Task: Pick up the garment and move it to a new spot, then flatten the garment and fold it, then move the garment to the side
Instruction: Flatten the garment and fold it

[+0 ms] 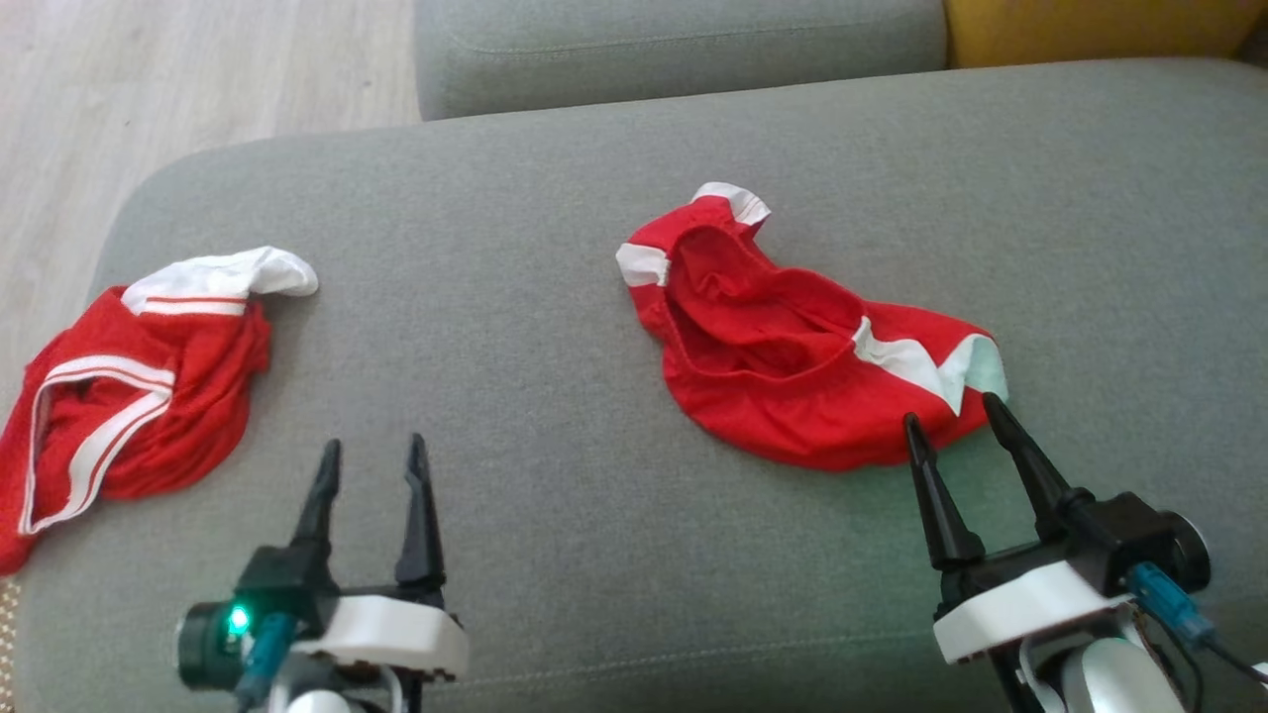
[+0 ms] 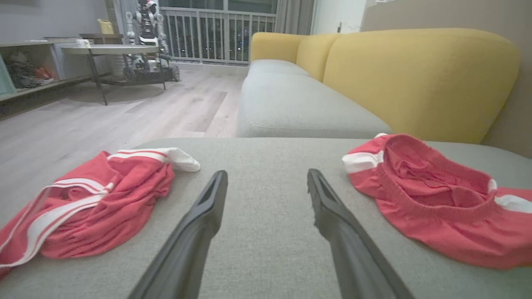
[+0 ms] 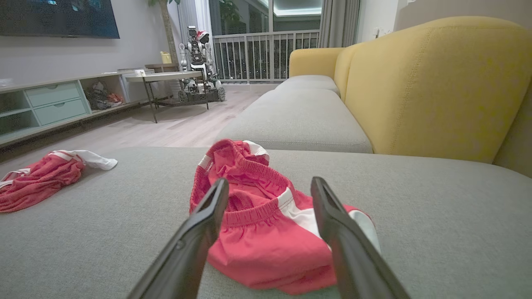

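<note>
The rest of the garment slumps on the cushion, so my left gripper should next pinch its raised waistband edge [image 1: 669, 275] [image 2: 382, 158] to pick the garment up.
A crumpled red garment [image 1: 783, 366] with white side panels, waistband gaping upward, lies on the grey seat cushion [image 1: 515, 327], right of centre. My right gripper [image 1: 949, 411] stands open at its near right edge, the fingertips just over the hem; in the right wrist view the red garment [image 3: 257, 236] lies between and beyond the spread fingers of my right gripper [image 3: 270, 182]. My left gripper [image 1: 374, 446] is open over bare cushion, holding nothing. In the left wrist view my left gripper [image 2: 267, 174] points between the red garment [image 2: 432, 207] and another red piece.
A second red garment with white stripes [image 1: 149, 396] is bunched at the cushion's left edge, above the wooden floor [image 1: 149, 89]. Another grey seat cushion [image 1: 674, 40] and a yellow backrest [image 3: 436, 83] lie beyond. A side table [image 3: 162, 79] and another robot [image 3: 199, 62] stand far off.
</note>
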You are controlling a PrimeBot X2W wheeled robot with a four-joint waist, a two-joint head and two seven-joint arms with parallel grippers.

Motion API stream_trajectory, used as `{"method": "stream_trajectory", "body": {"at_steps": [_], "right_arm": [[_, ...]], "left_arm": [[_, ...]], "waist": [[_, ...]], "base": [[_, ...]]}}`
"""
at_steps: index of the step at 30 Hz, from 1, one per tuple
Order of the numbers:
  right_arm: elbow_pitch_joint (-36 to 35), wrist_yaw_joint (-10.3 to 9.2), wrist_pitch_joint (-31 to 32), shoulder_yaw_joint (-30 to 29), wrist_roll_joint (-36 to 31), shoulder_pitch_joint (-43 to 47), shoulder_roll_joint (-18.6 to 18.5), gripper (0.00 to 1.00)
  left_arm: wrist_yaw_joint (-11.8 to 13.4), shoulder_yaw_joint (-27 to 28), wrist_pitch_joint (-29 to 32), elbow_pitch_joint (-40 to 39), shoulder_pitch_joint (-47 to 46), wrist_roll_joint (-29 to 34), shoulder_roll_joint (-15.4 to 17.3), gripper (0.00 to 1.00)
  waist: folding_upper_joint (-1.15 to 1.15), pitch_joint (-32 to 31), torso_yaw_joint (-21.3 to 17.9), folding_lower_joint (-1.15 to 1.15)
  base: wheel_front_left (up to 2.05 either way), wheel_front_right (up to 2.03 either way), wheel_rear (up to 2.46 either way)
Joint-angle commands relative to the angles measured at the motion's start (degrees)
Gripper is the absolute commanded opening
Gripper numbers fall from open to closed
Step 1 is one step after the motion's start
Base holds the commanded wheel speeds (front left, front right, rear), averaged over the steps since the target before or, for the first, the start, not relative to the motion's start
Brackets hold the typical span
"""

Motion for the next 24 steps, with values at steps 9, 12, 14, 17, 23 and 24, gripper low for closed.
{"method": "stream_trajectory", "body": {"at_steps": [9,12,14,17,23,24], "right_arm": [[-2.4,-0.01,-0.4,1.6,-0.2,-4.1,0.0,1.0],[-3.3,-0.01,-0.4,0.7,0.4,-5.5,0.0,1.0],[-4.0,-0.01,-0.4,0.3,0.8,-6.4,0.0,1.0],[-4.7,-0.01,-0.4,0.3,1.4,-7.3,0.0,1.0],[-5.0,-0.01,-0.4,0.1,2.4,-8.3,0.0,1.0],[-5.0,-0.01,-0.4,0.3,2.6,-8.5,0.0,1.0]], "left_arm": [[-5.7,-5.3,-0.7,5.2,-12.1,0.5,-0.1,1.0],[-8.3,-8.7,-0.7,9.2,-17.0,0.3,-0.1,1.0],[-9.6,-10.9,0.4,12.1,-20.9,0.1,-0.1,1.0],[-11.0,-14.5,3.6,15.3,-26.3,-1.1,-0.1,1.0],[-11.7,-21.6,8.7,18.4,-34.8,-4.8,-0.1,1.0],[-11.6,-22.9,9.6,19.0,-36.0,-5.0,-0.1,1.0]], "waist": [[0.0,3.8,-7.3,0.0],[0.0,6.8,-10.5,0.0],[0.0,8.6,-12.3,0.0],[0.0,11.1,-14.7,0.0],[0.0,14.0,-18.1,0.0],[0.0,14.3,-18.6,0.0]], "base": [[0.0,0.0,0.0],[0.0,0.0,0.0],[0.0,0.0,0.0],[0.0,0.0,0.0],[0.0,0.0,0.0],[0.0,0.0,0.0]]}}
